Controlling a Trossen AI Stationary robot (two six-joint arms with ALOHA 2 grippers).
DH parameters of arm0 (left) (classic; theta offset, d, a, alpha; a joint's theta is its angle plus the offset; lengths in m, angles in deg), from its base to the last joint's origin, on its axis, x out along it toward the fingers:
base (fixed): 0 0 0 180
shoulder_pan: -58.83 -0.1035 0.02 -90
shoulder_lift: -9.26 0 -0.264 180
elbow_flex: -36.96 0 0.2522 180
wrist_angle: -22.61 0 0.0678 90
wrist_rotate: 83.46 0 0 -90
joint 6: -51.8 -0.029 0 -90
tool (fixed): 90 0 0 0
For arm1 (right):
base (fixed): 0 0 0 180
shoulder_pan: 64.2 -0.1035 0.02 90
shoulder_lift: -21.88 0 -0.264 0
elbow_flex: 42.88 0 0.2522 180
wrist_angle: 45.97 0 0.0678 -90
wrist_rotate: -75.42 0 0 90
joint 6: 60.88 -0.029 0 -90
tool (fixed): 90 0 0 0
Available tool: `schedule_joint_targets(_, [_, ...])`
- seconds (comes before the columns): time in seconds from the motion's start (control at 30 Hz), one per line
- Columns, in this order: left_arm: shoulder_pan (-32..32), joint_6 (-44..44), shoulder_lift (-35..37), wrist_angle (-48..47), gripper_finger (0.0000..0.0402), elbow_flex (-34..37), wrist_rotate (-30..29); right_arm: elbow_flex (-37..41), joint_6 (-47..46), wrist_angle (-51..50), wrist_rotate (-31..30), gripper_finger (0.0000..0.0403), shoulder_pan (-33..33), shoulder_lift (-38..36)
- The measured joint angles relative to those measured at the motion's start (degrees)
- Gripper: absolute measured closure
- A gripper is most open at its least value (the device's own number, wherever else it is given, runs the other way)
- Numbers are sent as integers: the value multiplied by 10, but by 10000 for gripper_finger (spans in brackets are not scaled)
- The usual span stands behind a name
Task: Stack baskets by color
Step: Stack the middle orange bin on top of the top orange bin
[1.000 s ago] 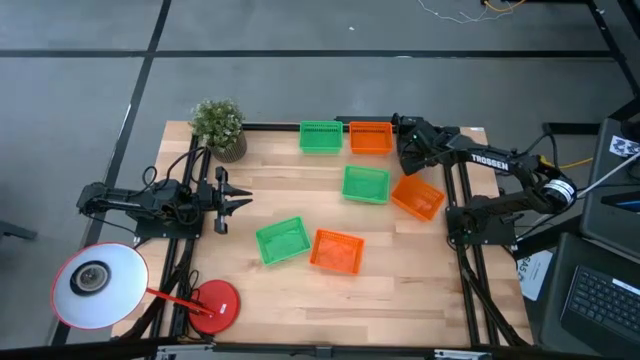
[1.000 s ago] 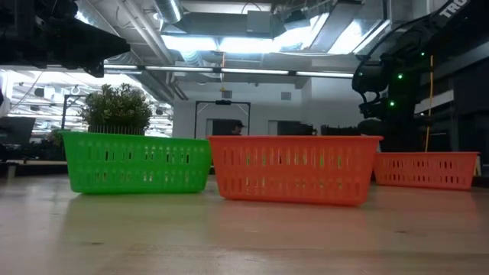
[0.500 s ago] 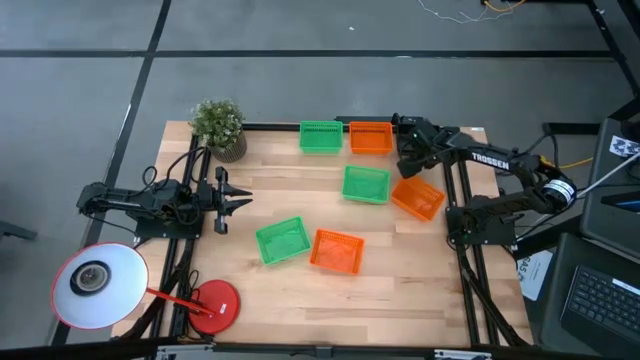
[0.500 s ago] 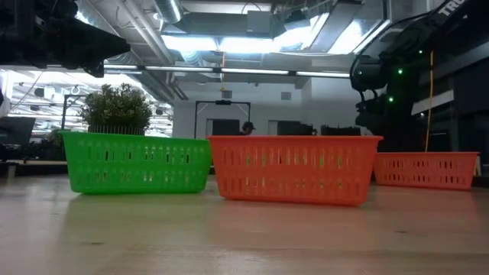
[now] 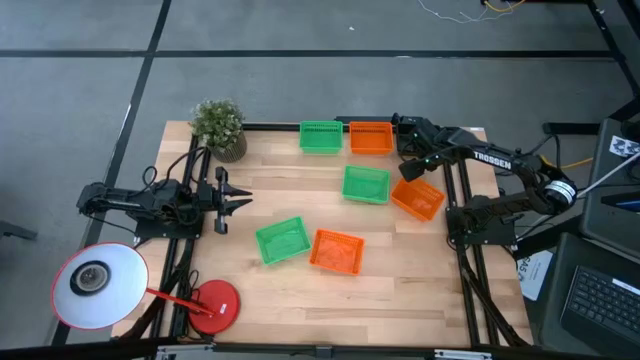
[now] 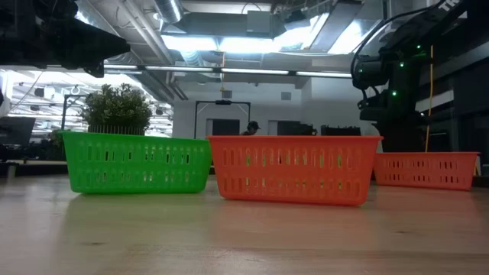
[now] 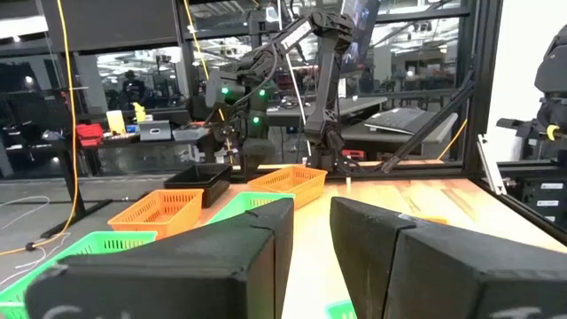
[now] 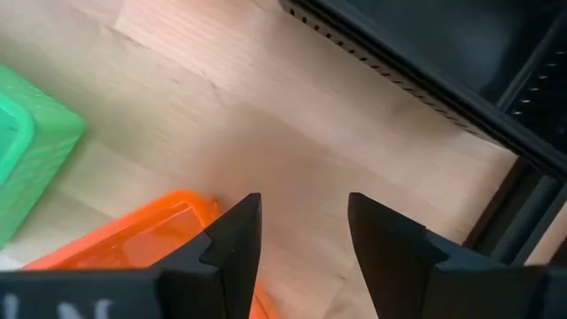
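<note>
My right gripper picks up the basket by its rim close to a corner (image 8: 204, 206) next, to stack the orange basket (image 8: 146, 244) with its color.
Three green baskets (image 5: 320, 136) (image 5: 365, 184) (image 5: 282, 241) and three orange baskets (image 5: 371, 137) (image 5: 418, 198) (image 5: 336, 251) rest on their bottoms, apart from each other, on the wooden table. A black basket (image 8: 416, 44) sits at the far right corner, mostly under my right arm in the high view. My right gripper (image 8: 304, 208) hangs open, pointing down over bare wood between that black basket and the right-hand orange basket (image 8: 133, 248). My left gripper (image 5: 240, 200) waits open at the table's left side, pointing toward the right.
A potted plant (image 5: 218, 125) stands at the far left corner. A white lamp head (image 5: 95, 285) and a red disc (image 5: 212, 305) lie at the near left. Metal frame rails (image 5: 465, 270) run along the right side. Bare wood shows along the near edge.
My right gripper has tipped further downward over the far right corner, staying open and nearly in place. The baskets have not moved.
</note>
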Motion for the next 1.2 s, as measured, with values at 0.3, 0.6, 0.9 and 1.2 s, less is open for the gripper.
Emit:
schedule_joint_targets(0.3, [0,1,0,-5,329,0,0,0,-11,-31,22,232,-24,-59])
schedule_joint_targets(0.6, [0,1,0,-7,329,0,0,30,-1,-77,30,232,-67,-80])
schedule_joint_targets(0.9, [0,1,0,-8,329,0,0,30,-15,-81,5,232,-84,-57])
schedule_joint_targets(1.2, [0,0,0,-8,329,0,0,46,-32,-19,-14,261,-99,-8])
